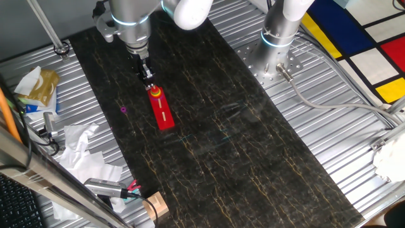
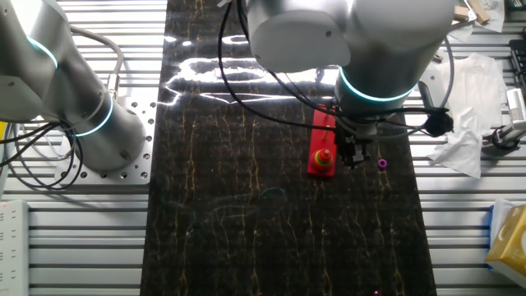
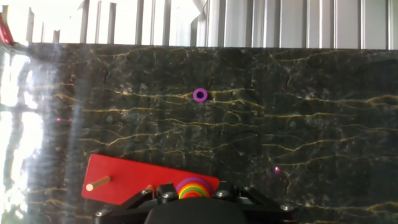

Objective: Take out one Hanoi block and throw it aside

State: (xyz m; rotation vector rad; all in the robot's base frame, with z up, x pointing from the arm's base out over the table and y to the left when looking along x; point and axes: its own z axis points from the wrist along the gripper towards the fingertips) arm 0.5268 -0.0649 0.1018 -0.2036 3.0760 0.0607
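Observation:
My gripper grabs the red hanoi block by its outer rim (image 1: 155,90) next, then takes it off the stack (image 1: 157,94) and throws it aside.
A long red bar (image 1: 163,114) with bare wooden pegs lies on the dark mat. A small stack of coloured rings (image 1: 155,94) stands on its far end. The Hanoi block (image 1: 154,90) is the tiny round red piece at the top of that stack. It also shows in the other fixed view (image 2: 325,158) and as a red band of the stack in the hand view (image 3: 194,182). My gripper (image 1: 149,81) hangs just above and beside the stack (image 2: 352,156). Its jaws stand apart above and beside the stack (image 3: 193,198) and hold nothing. The fingertips are visible in the hand view.
A tiny purple ring (image 3: 199,94) lies loose on the mat away from the bar (image 1: 123,109). A bare wooden peg (image 3: 99,183) stands at the bar's other end. Crumpled paper (image 1: 79,149), tools and a wooden block (image 1: 155,206) lie past the mat's left edge. A second arm's base (image 1: 278,38) stands at the back.

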